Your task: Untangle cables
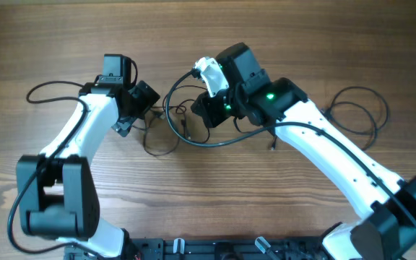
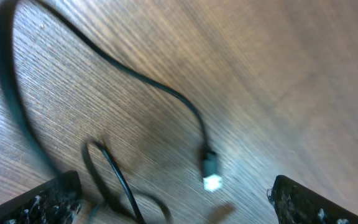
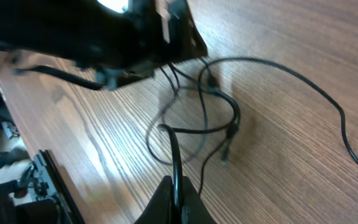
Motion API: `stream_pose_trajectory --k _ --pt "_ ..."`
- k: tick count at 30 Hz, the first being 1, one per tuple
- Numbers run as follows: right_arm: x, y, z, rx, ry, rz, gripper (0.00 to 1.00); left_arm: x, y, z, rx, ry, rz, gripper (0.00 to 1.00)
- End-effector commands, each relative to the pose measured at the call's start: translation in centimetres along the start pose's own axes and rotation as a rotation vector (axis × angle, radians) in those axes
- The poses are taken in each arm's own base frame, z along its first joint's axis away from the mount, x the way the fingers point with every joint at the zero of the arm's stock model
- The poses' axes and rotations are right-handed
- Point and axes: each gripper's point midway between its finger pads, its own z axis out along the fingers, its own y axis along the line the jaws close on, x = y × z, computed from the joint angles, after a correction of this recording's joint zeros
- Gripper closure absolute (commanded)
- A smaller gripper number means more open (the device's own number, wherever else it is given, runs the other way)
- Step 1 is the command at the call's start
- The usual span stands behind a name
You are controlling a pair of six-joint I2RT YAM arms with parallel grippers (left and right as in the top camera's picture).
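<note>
The left gripper reaches the tangle's cord (image 2: 131, 199) next and grabs it on the side away from the right gripper, so the cord pulls free.
The cables (image 1: 166, 128) lie as a loose tangle of thin black cords on the wooden table between both arms. In the right wrist view my right gripper (image 3: 178, 188) is shut on one black cable (image 3: 174, 146), which runs up from between the fingers into the tangle (image 3: 197, 118). My left gripper (image 2: 176, 205) is open and hovers low over the tangle's left side. A cord with a silvery plug (image 2: 211, 179) lies between its spread fingers (image 2: 45, 200), untouched. In the overhead view the left gripper (image 1: 130, 115) and right gripper (image 1: 206, 112) flank the tangle.
Another thin black cord (image 1: 360, 112) loops on the table at the far right, behind the right arm. The black loop (image 1: 49, 88) at the far left is the left arm's own cable. The left gripper's dark body (image 3: 104, 31) fills the top of the right wrist view.
</note>
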Motion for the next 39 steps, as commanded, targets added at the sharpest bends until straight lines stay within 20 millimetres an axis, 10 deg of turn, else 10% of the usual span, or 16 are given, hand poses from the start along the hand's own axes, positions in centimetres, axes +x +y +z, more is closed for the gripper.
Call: stream_pose_trajectory --k 1,8,15,20,30,34,39 --pt "-2.3 2.5 -3.8 -0.034 -0.113 -0.053 0.96 0.5 1.2 2.1 -0.063 0.027 0.017 0.0" --pt "-6.3 3.1 -14.3 0.203 -0.434 -0.233 0.96 -0.4 2.2 2.4 -0.11 -0.01 0.009 0.0" --pt "-8.1 0.0 -25.0 0.612 -0.711 -0.206 0.96 -2.6 -5.3 -9.2 0.215 -0.104 0.122 0.0" --pt "-12.0 -1.6 -36.0 0.979 -1.136 -0.065 0.96 -0.2 -5.7 -9.9 0.244 -0.025 0.185 0.0" --pt "-11.9 -2.8 -31.3 0.926 -0.995 -0.075 0.96 11.9 -12.8 -9.8 0.514 0.167 0.863 0.0" --pt "-11.7 -3.0 -31.1 0.93 -0.981 -0.077 0.96 12.8 -17.4 -8.2 0.613 0.113 0.833 0.0" --pt "-11.6 -3.0 -31.0 0.916 -0.989 -0.054 0.96 12.2 -19.8 -6.9 0.696 -0.091 1.263 0.02"
